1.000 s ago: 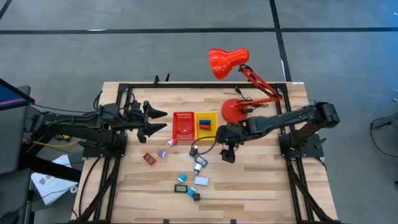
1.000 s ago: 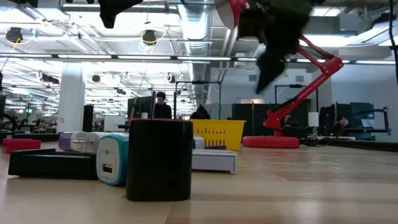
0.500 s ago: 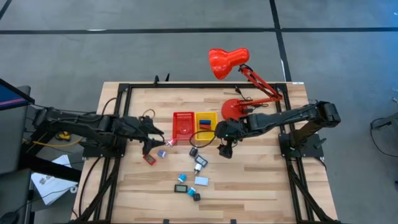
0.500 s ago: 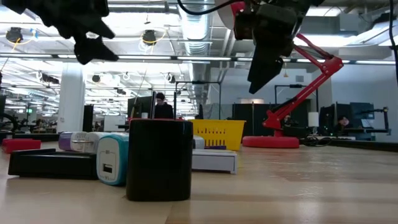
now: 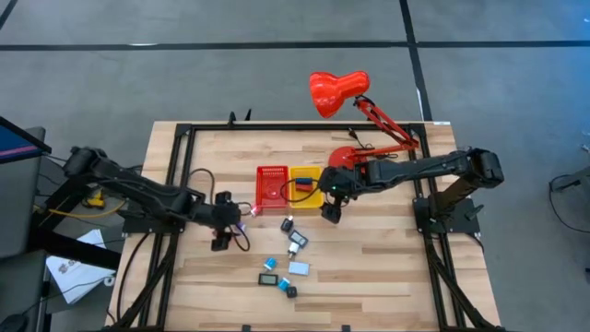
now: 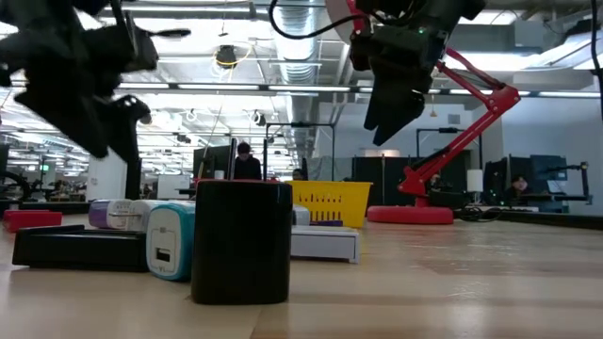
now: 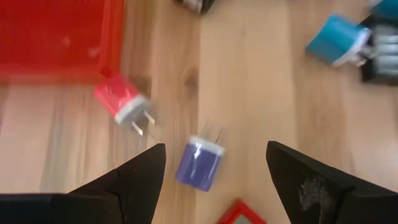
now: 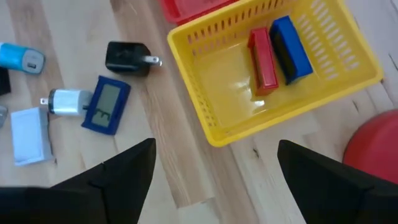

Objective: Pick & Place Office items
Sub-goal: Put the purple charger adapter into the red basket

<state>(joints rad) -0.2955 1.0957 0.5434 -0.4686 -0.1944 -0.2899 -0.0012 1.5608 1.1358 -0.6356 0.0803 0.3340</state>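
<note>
The left gripper grabs the purple charger by its plastic body (image 7: 198,168) next, to sort the charger into the red bin (image 7: 50,34).
Small office items lie loose on the wooden table (image 5: 387,267). My left gripper (image 7: 214,186) is open and points down over a purple charger (image 7: 200,163), its fingers on either side and clear of it. A red-and-white plug (image 7: 121,101) lies beside the red bin (image 7: 56,37). My right gripper (image 8: 227,180) is open and empty, near the yellow bin (image 8: 211,134), which holds a red piece (image 8: 262,59) and a blue piece (image 8: 291,48). A black plug (image 8: 127,57) and a blue device with a screen (image 8: 107,96) lie nearby.
A red desk lamp (image 5: 355,120) stands at the far right, its base (image 8: 373,146) beside the yellow bin. More small pieces (image 5: 281,272) lie toward the near edge. A black cube (image 6: 243,240) and a light blue charger (image 6: 170,240) stand close to the low camera.
My left gripper has gone toward the table's left and near edges and down, from beside the red bin to above the purple charger. My right gripper has gone a little toward the far edge, closer to the yellow bin.
</note>
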